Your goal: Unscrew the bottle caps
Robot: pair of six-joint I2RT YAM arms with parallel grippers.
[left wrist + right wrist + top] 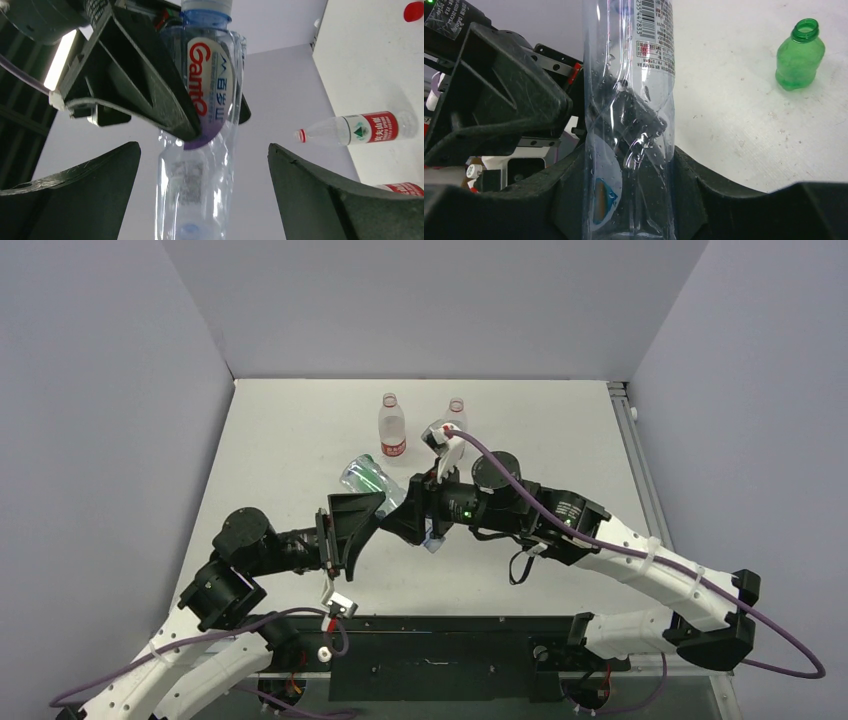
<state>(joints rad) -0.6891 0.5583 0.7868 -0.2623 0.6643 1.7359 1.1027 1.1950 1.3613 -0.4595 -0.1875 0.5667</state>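
Note:
I should grab the clear pale-blue bottle (430, 536) by its body with my left gripper, so its whitish cap stays free to unscrew.
My right gripper (412, 512) is shut on the clear pale-blue bottle (430, 536), squeezing its body (634, 75) between both jaws (629, 165). In the left wrist view this bottle (210, 85) hangs between my wide-open left fingers (75, 195), which do not touch it. Its whitish cap (206, 5) is on, at the far end. My left gripper (358, 535) is open, just left of the right one. The green bottle (365, 478) stands with an open mouth (800, 57). Two red-label bottles (392, 428) (456, 418) stand behind.
A loose red cap (414, 11) lies on the white table (300, 440). The nearer red-label bottle (360, 129) shows a red neck ring and no cap. Grey walls close the table on the left, back and right.

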